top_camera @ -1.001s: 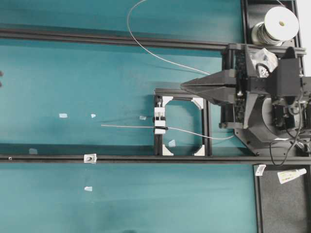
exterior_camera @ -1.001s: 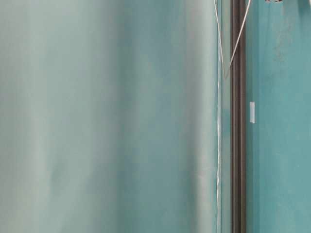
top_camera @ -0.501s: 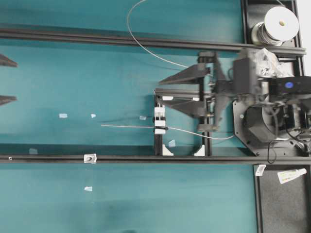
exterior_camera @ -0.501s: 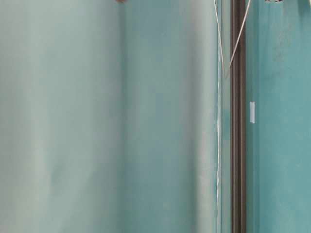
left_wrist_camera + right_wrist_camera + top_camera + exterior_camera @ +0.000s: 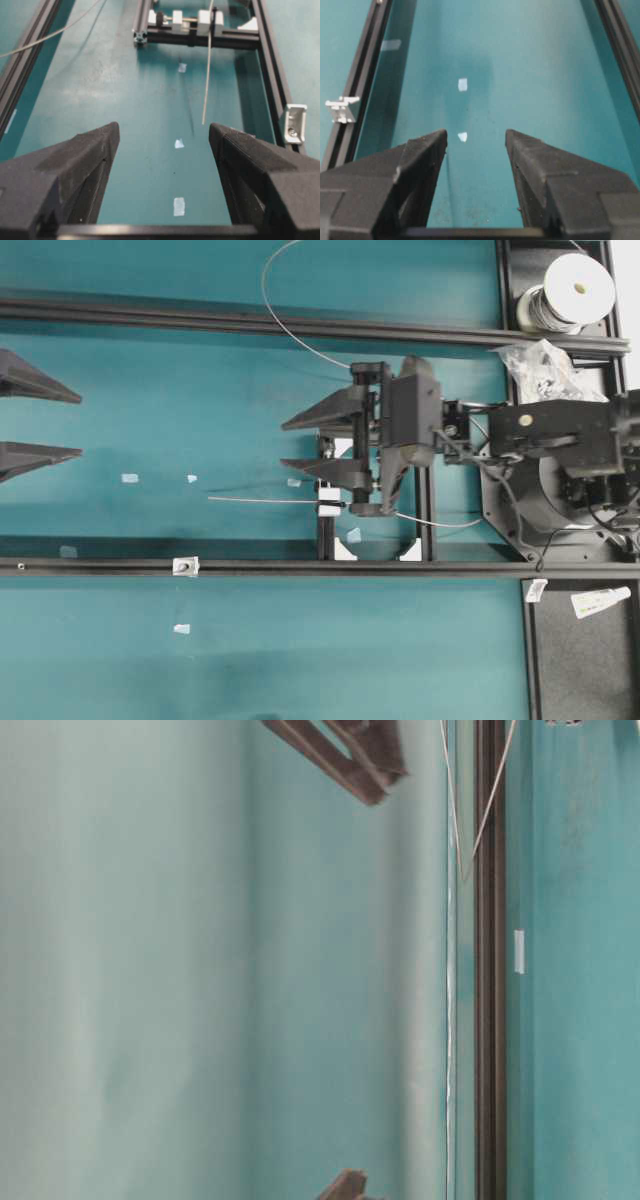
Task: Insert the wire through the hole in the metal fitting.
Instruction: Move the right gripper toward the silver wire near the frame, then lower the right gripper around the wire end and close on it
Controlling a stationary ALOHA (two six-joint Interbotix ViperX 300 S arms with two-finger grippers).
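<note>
Next, the right gripper grabs the wire by its bare part between the clamp block and the wire's tip [image 5: 264,501], since the white clamp block closes around the wire.
The thin silvery wire [image 5: 265,501] runs through a white clamp block [image 5: 328,502]. Its straight free end points left over the teal mat and shows in the left wrist view too [image 5: 206,75]. The small metal fitting [image 5: 184,565] sits on the lower black rail, left of the wire's tip, and its hole shows as a dark dot. The fitting [image 5: 294,125] lies off to the right of my left gripper [image 5: 164,131], which is open and empty at the far left [image 5: 80,425]. My right gripper [image 5: 283,445] is open and empty, hovering just above the clamp; the fitting [image 5: 341,109] lies to its left.
A black square frame [image 5: 425,510] holds the clamp. Two long black rails [image 5: 300,325] cross the mat. A wire spool [image 5: 578,285] and a plastic bag [image 5: 545,365] sit at the top right, a small tube [image 5: 600,600] at the lower right. White paper scraps [image 5: 130,478] dot the mat.
Both grippers have opened. The right arm has swung out and reached left over the frame. The left gripper's fingers have come into view from the left edge.
</note>
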